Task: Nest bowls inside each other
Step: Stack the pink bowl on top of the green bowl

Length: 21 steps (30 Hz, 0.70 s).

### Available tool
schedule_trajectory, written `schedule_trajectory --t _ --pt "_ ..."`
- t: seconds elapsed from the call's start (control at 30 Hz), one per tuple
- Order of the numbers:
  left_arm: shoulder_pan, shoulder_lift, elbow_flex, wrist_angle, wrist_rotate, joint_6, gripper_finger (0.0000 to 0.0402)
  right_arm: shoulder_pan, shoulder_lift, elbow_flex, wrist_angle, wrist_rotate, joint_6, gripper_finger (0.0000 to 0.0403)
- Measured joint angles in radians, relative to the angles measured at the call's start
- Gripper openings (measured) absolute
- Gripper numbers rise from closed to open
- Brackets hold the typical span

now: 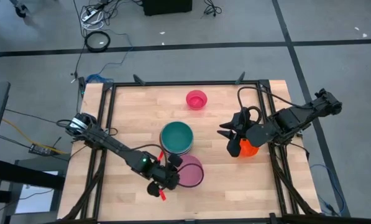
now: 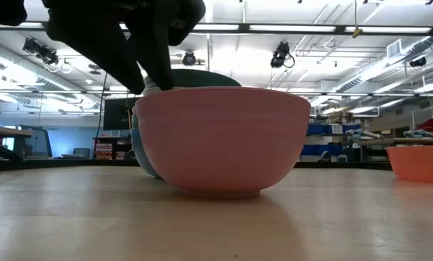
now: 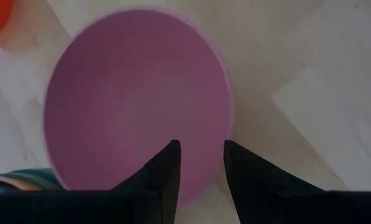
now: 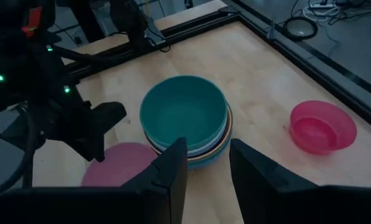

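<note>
The large pink bowl should go inside the green one, so my left gripper will grab it by its rim [image 1: 182,185] [image 3: 213,176] next.
A large pink bowl [image 1: 191,172] stands upright near the table's front edge; it also shows in the left wrist view [image 3: 135,99] and the low view [image 2: 223,138]. My left gripper [image 3: 199,168] is open at its left rim, one finger over the inside and one outside. Just behind the bowl is a stack of bowls with a green one on top [image 1: 176,138] [image 4: 184,112]. A small pink-red bowl [image 1: 196,99] sits at the far middle. An orange bowl [image 1: 248,148] sits at the right. My right gripper [image 4: 207,165] hangs open in the air to the right of the stack. My left gripper comes slanting down from the table's left at the pink bowl's left rim [image 3: 225,140]. One finger [image 3: 166,171] is over the bowl's inside and the other finger [image 3: 241,171] is outside it. I cannot tell whether either finger touches the rim.
The stack stands almost against the pink bowl's far side. The orange bowl lies partly under my right arm [image 1: 284,121]. Bare wood [image 1: 135,112] lies to the left of the stack and along the far side. Black rails [image 1: 185,83] frame the table.
</note>
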Motion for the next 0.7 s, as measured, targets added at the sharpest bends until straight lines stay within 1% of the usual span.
schedule_trajectory --t 0.17,0.3,0.63,0.7 --pt "0.002 0.016 -0.003 0.004 0.011 -0.003 0.0131 0.003 0.0 0.0 0.0 0.001 0.002 0.011" --pt "0.004 0.035 -0.004 0.012 0.052 -0.019 0.0131 0.006 0.0 0.0 0.0 0.0 0.005 0.011" --pt "0.007 0.049 -0.004 0.016 0.057 -0.044 0.0131 0.006 0.0 0.0 -0.007 0.001 0.007 0.011" --pt "0.012 0.058 -0.006 0.039 0.057 -0.045 0.0131 0.006 0.0 0.0 -0.007 0.001 0.007 0.011"
